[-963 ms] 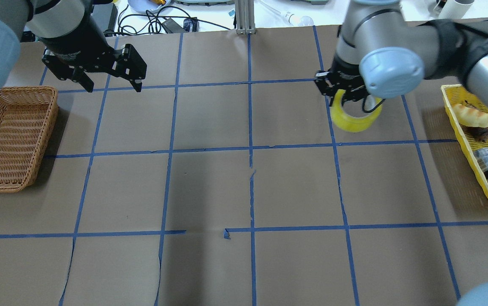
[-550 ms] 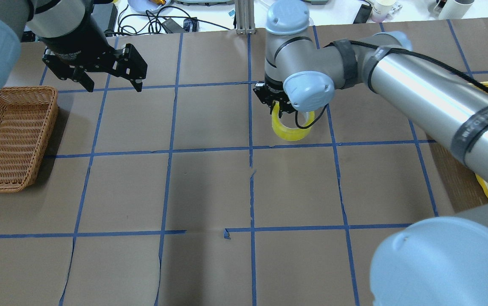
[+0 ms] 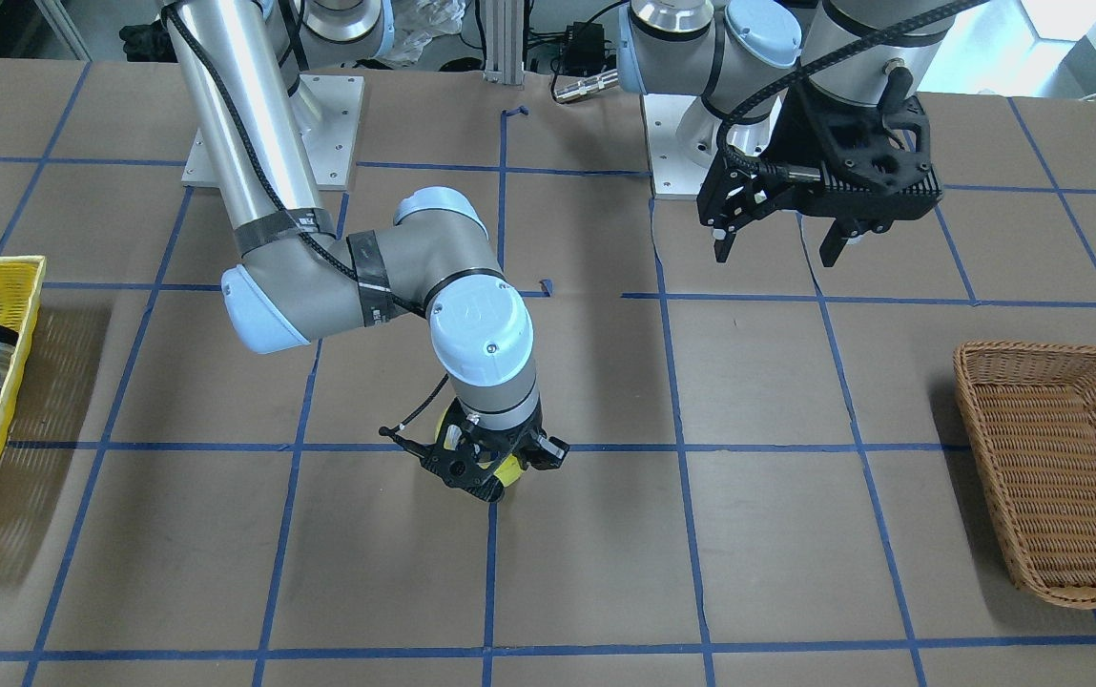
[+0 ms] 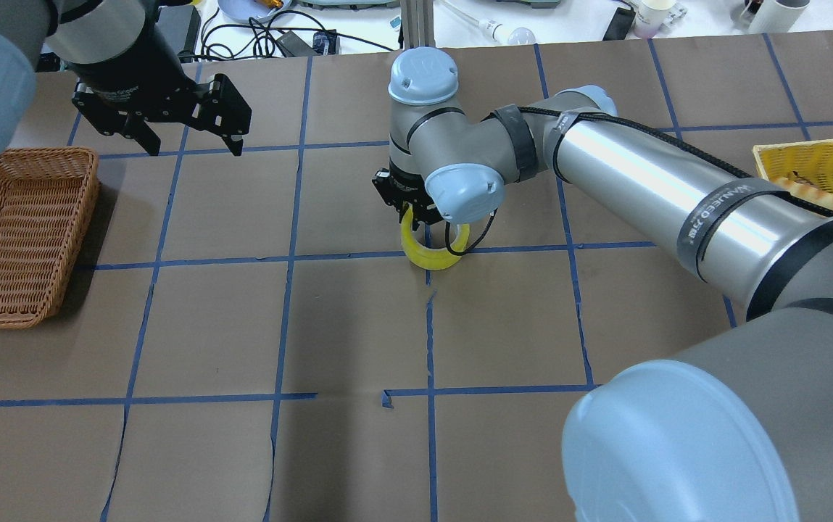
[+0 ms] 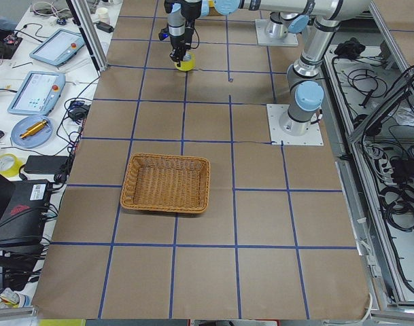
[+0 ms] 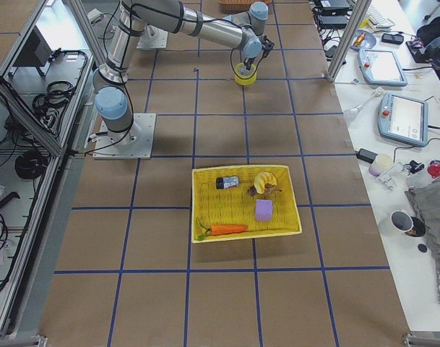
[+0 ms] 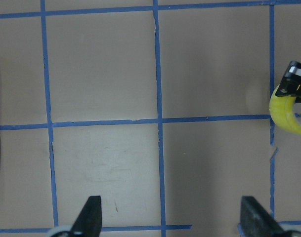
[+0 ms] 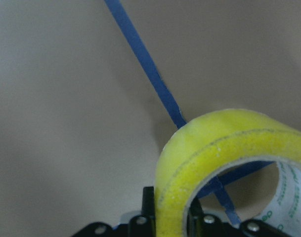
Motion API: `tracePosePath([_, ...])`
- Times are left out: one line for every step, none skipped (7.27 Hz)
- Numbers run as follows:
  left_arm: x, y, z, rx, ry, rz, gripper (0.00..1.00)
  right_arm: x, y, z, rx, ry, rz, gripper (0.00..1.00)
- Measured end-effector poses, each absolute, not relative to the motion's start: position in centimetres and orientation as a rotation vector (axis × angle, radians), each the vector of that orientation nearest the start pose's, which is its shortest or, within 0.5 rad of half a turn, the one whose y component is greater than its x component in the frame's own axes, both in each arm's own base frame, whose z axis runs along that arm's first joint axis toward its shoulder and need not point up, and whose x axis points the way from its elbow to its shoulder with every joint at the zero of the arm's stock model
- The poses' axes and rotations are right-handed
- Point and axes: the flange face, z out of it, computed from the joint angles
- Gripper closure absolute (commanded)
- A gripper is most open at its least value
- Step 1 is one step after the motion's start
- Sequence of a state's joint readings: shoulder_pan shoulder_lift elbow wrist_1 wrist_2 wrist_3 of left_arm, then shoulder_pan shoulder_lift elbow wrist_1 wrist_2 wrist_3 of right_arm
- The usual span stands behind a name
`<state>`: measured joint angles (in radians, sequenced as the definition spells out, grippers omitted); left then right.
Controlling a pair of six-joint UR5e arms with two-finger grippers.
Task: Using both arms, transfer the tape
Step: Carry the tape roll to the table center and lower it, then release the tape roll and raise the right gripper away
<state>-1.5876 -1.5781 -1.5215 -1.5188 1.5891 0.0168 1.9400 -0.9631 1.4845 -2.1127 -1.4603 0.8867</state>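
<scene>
The robot's left hand is going to grab the yellow tape roll by its ring's side (image 3: 509, 470) next. Then it can carry the roll over to the wicker basket (image 3: 1056, 471).
The yellow tape roll (image 4: 430, 255) is held roughly flat in my right gripper (image 4: 415, 217), whose jaws are shut on the ring's wall. It sits low over the crossing of blue lines at the table's centre; I cannot tell whether it touches the paper. The tape also shows in the front view (image 3: 509, 469), the right wrist view (image 8: 209, 158) and at the right edge of the left wrist view (image 7: 284, 111). My left gripper (image 4: 193, 147) is open and empty, raised over the far left squares, well apart from the tape. It also shows in the front view (image 3: 776, 253).
A brown wicker basket (image 4: 21, 232) stands at the table's left edge. A yellow plastic basket (image 6: 245, 202) at the right end holds a carrot, a purple block, a dark jar and a bread-like item. Cables and devices lie beyond the far edge.
My right arm has swung left with the tape, from the right half of the table to its centre, and has come lower. My left arm has not moved.
</scene>
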Motion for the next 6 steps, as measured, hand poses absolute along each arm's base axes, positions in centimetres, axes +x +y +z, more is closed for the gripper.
tracePosePath([-14.0,-50.1,51.4,0.051,3.119,-0.147,0.0,38.5,-58.4,21.5,0.792,2.936,0.084,0.34])
tracePosePath([-13.9,-50.1,51.5,0.05,3.118,-0.147,0.0,38.8,-58.2,21.4,0.829,2.925,0.092,0.29])
tracePosePath([-13.9,-50.1,51.5,0.05,3.118,-0.148,0.0,39.1,-58.2,21.6,0.846,2.917,0.091,0.29])
tracePosePath([-13.9,-50.1,51.5,0.05,3.119,-0.149,0.0,39.2,-58.4,22.7,0.841,2.91,0.066,0.28])
tracePosePath([-14.0,-50.0,51.5,0.052,3.121,-0.147,0.0,38.9,-58.6,25.1,0.815,2.905,0.021,0.21])
tracePosePath([-14.4,-50.0,51.3,0.057,3.124,-0.141,0.0,37.7,-58.6,28.2,0.741,2.933,-0.033,0.13])
